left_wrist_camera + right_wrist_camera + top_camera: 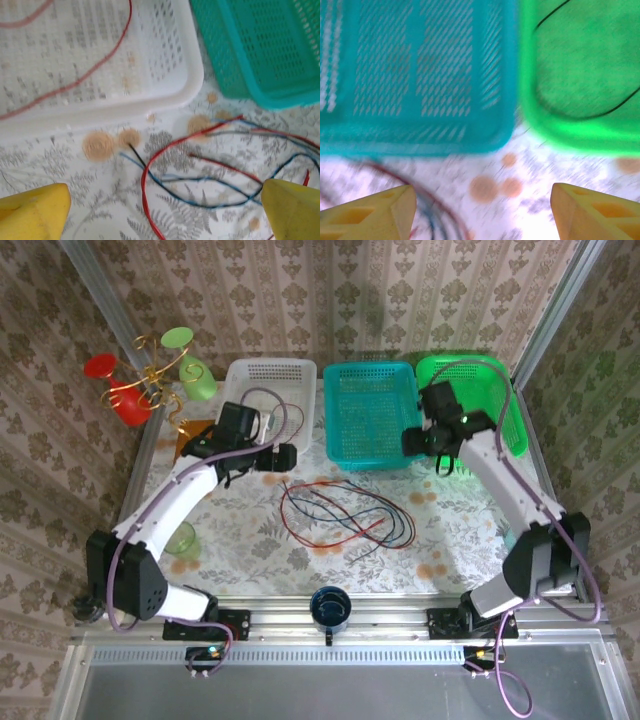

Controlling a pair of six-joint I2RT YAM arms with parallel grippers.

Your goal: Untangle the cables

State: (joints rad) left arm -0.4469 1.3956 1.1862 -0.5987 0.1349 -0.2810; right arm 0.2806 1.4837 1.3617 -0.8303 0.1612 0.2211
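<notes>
My left gripper picks up a red cable near its loose end (313, 492) (198, 157) next, to draw it free of the tangle.
A loose tangle of thin red, blue and black cables (340, 515) lies on the floral tablecloth in the middle of the table. My left gripper (290, 457) hovers over the tangle's left end, open, its yellow fingers (35, 212) wide apart with nothing between them. Below it a red loop (145, 175) crosses a blue cable (200, 202) and a black end (136, 152). One red cable (95, 70) lies in the white basket (192, 82). My right gripper (482, 215) is open and empty at the near edges of the teal and green baskets. A black cable (600, 116) lies in the green basket (555, 132).
Three baskets stand in a row at the back: white (270, 375), teal (370, 410), green (480, 390). Red and green goblets on a gold stand (150, 380) are at the back left. A green cup (182, 537) sits near the left arm, a dark mug (330, 608) at the front edge.
</notes>
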